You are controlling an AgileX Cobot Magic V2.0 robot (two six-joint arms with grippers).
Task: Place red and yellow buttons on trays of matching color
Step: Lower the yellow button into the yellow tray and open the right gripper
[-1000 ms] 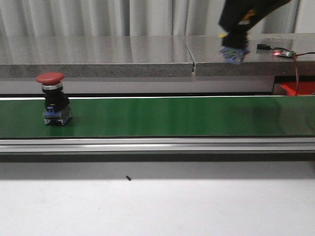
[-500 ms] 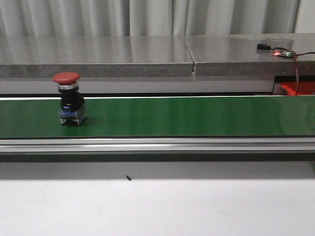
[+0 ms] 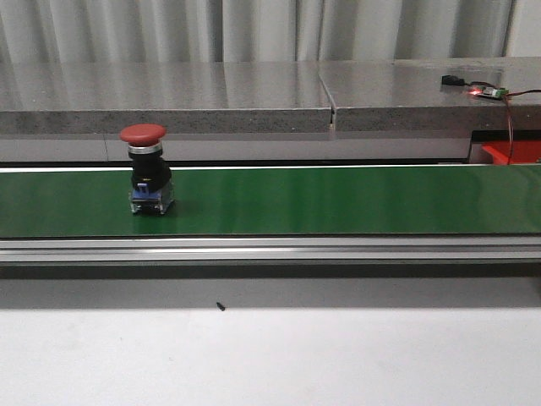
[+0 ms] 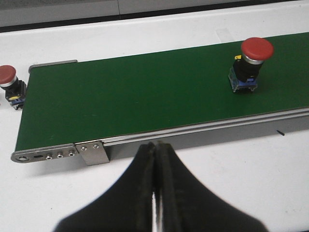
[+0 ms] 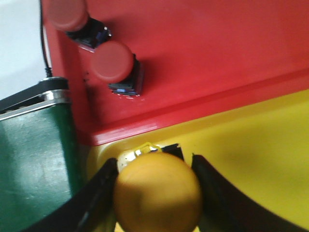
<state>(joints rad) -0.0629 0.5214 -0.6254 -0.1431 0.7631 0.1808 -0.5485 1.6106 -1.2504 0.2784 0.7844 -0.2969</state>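
My right gripper should lower the button, because the held button's dark base [image 5: 171, 151] is high above the yellow tray corner [image 5: 113, 149] and the yellow button would drop if I opened now.
A red button [image 3: 145, 169] with a black body stands upright on the green belt [image 3: 338, 199], left of the middle; the left wrist view shows the same button [image 4: 251, 63]. My left gripper [image 4: 155, 146] is shut and empty, hovering over the white table short of the belt's near rail. My right gripper [image 5: 154, 162] is shut on a yellow button [image 5: 157, 193], held over a corner of the yellow tray [image 5: 260, 145]. Beside it, the red tray [image 5: 217, 48] holds two red buttons [image 5: 113, 63]. Neither gripper appears in the front view.
Another red button [image 4: 9, 83] stands on the white table just off the belt's end. The belt's other end [image 5: 34, 164] abuts both trays. A grey ledge [image 3: 254, 93] with a small circuit board [image 3: 489, 91] runs behind the belt.
The red button has travelled to the right along the belt. My right arm, seen at the upper right one second ago, has left the front view.
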